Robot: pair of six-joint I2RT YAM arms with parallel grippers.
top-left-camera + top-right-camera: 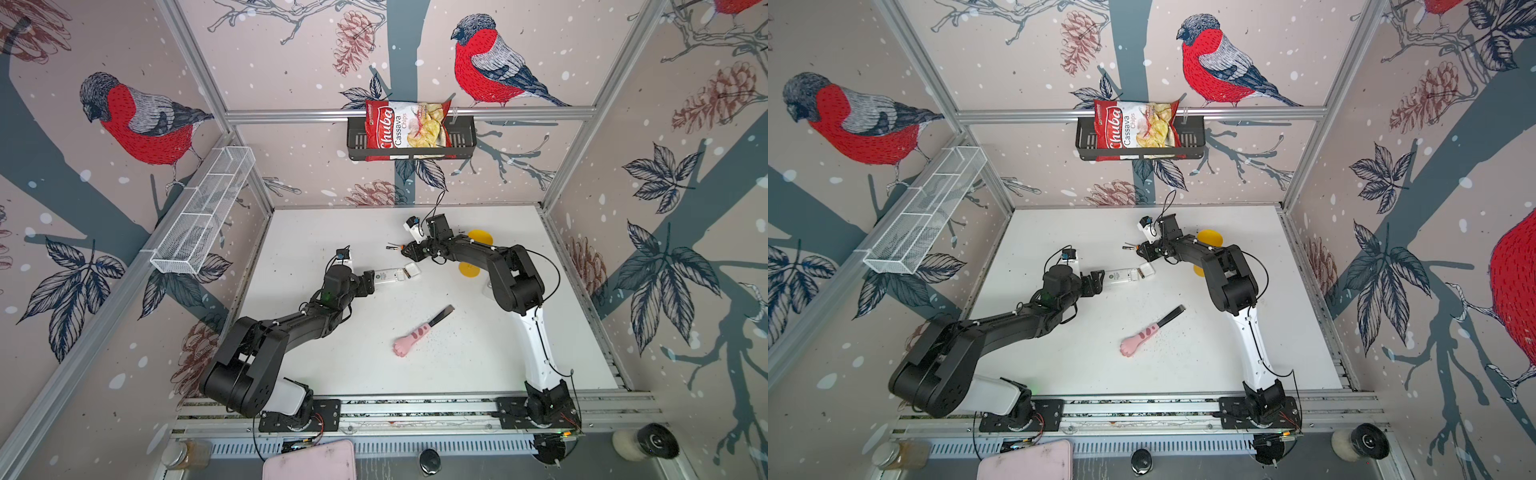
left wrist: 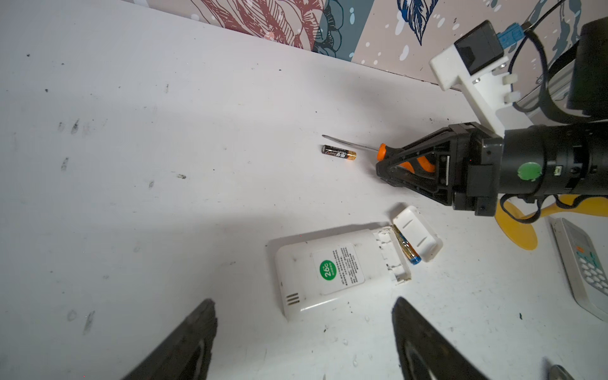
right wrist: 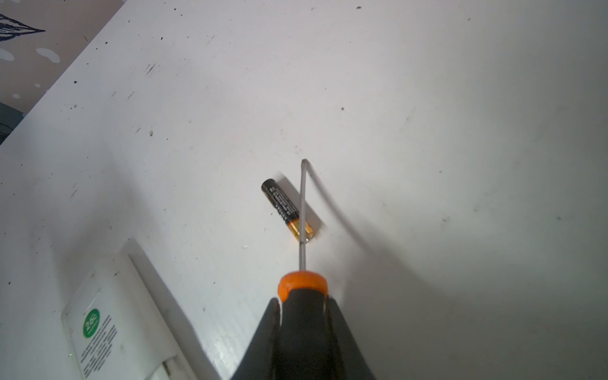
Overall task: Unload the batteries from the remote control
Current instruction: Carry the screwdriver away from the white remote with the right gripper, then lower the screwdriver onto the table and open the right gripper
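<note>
The screwdriver's shaft (image 3: 303,196) hangs over the tabletop, right by the loose battery, so it is too early to release. My right gripper should carry the screwdriver away from the white remote and about 7 cm back toward my base, before releasing it.
The white remote control (image 2: 339,273) lies face down mid-table, green sticker up, its battery compartment uncovered. One of the batteries (image 2: 406,248) lies just outside that compartment, between the remote and the loose cover (image 2: 418,238). Another battery (image 3: 288,209), black with a copper end, lies on the table beyond the remote (image 1: 388,276). My left gripper (image 2: 304,302) is open, its fingertips above the table just short of the remote's near end without touching it. My right gripper (image 3: 302,302) is shut on a black-and-orange screwdriver (image 3: 302,286), whose shaft crosses above the black battery.
A second remote (image 2: 585,269) and a yellow goblet (image 1: 480,237) stand by my right arm. A pink paw-shaped tool (image 1: 415,336) lies nearer the front. On the back wall hangs a black basket (image 1: 461,145) with a chips bag, on the left wall a white mesh rack (image 1: 203,212).
</note>
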